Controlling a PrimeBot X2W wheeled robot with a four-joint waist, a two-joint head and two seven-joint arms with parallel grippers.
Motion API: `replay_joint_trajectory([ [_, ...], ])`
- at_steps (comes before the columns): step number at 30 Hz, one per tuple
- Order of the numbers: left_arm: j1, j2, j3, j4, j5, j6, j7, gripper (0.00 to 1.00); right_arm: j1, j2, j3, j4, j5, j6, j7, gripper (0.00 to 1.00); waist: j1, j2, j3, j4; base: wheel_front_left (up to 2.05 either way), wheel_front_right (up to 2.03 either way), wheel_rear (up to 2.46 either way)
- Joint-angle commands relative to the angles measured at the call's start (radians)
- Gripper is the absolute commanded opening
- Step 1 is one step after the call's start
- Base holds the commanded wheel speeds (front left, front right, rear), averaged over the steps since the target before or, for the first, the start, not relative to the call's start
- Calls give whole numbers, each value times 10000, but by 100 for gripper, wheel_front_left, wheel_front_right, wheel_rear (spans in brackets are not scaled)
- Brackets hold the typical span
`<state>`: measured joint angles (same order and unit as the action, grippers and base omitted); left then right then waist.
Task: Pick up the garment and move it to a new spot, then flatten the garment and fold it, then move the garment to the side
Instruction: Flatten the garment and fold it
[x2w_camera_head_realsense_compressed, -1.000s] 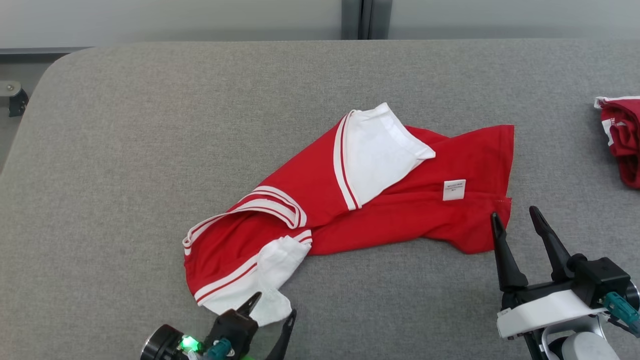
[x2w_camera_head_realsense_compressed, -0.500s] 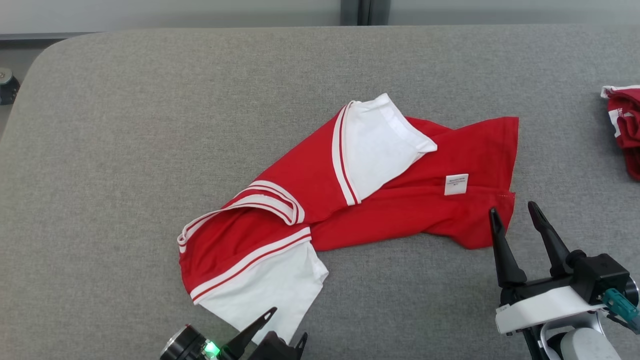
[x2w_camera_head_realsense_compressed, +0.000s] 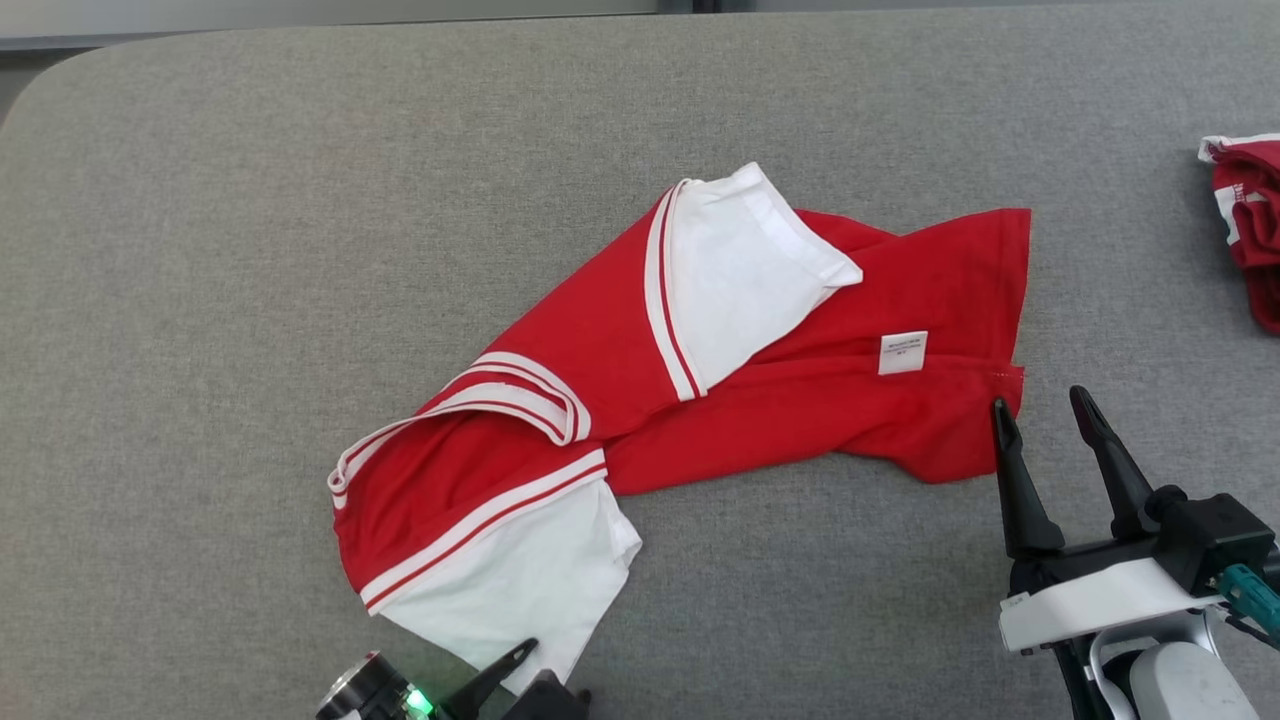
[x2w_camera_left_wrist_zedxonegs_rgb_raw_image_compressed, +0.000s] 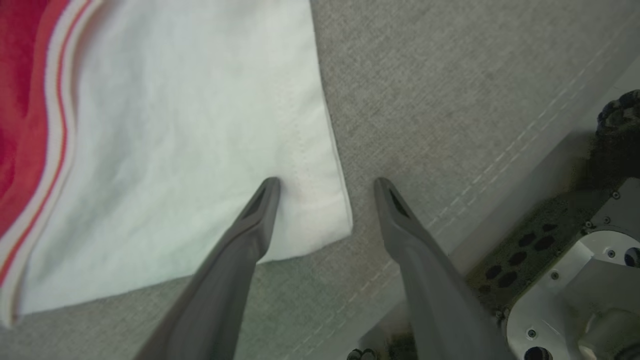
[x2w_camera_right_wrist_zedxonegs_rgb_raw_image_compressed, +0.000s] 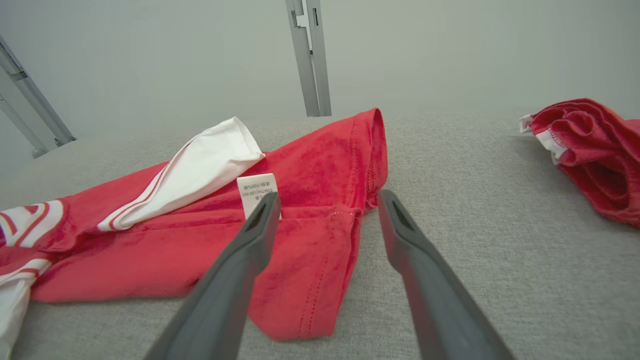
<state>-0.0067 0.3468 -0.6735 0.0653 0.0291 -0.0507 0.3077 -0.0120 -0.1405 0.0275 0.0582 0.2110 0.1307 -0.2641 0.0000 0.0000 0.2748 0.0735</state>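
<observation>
I will next grab the red shirt (x2w_camera_head_realsense_compressed: 780, 420) with my right gripper to move and flatten it. I will hold it by its hem corner (x2w_camera_head_realsense_compressed: 1005, 386).
The garment (x2w_camera_head_realsense_compressed: 760, 400) is a red shirt with white sleeves and striped trim, lying crumpled on the grey table (x2w_camera_head_realsense_compressed: 250, 250). Its near white sleeve (x2w_camera_head_realsense_compressed: 520, 580) lies spread flat. My left gripper (x2w_camera_head_realsense_compressed: 545, 670) is at the bottom edge, just below that sleeve's corner; in the left wrist view the gripper (x2w_camera_left_wrist_zedxonegs_rgb_raw_image_compressed: 325, 185) is open over the sleeve's corner (x2w_camera_left_wrist_zedxonegs_rgb_raw_image_compressed: 310, 210), holding nothing. My right gripper (x2w_camera_head_realsense_compressed: 1045, 410) stands open beside the shirt's red hem corner (x2w_camera_head_realsense_compressed: 1005, 385); in the right wrist view this gripper (x2w_camera_right_wrist_zedxonegs_rgb_raw_image_compressed: 327, 197) has the hem (x2w_camera_right_wrist_zedxonegs_rgb_raw_image_compressed: 345, 215) between its tips, not pinched.
A second red and white garment (x2w_camera_head_realsense_compressed: 1250, 230) lies bunched at the table's right edge, also in the right wrist view (x2w_camera_right_wrist_zedxonegs_rgb_raw_image_compressed: 590, 150). The table's front seam (x2w_camera_left_wrist_zedxonegs_rgb_raw_image_compressed: 480, 200) and the robot's base (x2w_camera_left_wrist_zedxonegs_rgb_raw_image_compressed: 565, 280) show in the left wrist view.
The left gripper let go of the white sleeve, which now lies unfolded flat, and drew back toward the bottom edge. The head camera tilted down. The right gripper stayed open by the hem.
</observation>
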Motion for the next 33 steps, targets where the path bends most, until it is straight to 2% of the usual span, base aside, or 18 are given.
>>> replay_joint_trajectory([
  [1,-151,201,87,325,178,189,-27,0,-152,-3,-3,-25,14,0,1,100,0,0,24,-5,0,0,0],
  [9,-512,348,487,-369,129,698,-1455,0,-64,-40,-155,-38,-19,0,1,100,0,0,-64,152,0,0,0],
  [14,-582,607,966,-1124,-18,979,-1880,0,-38,-97,-49,-48,-16,0,1,100,0,0,-173,311,0,0,0],
  [19,-720,730,1445,-1710,-170,1324,-2389,0,-319,-310,-104,274,594,0,1,100,0,0,-212,438,0,0,0],
  [23,-879,744,1673,-1753,-273,1479,-2696,0,-535,-827,27,854,1092,0,1,100,0,0,-187,508,0,0,0],
  [28,-972,708,1808,-1554,-388,1604,-2830,0,-972,-1678,923,2136,2026,0,1,100,0,0,-214,570,0,0,0],
  [33,-982,706,1817,-1422,-467,1679,-2851,0,-1221,-2207,1564,2402,2851,0,1,100,0,0,-257,662,0,0,0],
])
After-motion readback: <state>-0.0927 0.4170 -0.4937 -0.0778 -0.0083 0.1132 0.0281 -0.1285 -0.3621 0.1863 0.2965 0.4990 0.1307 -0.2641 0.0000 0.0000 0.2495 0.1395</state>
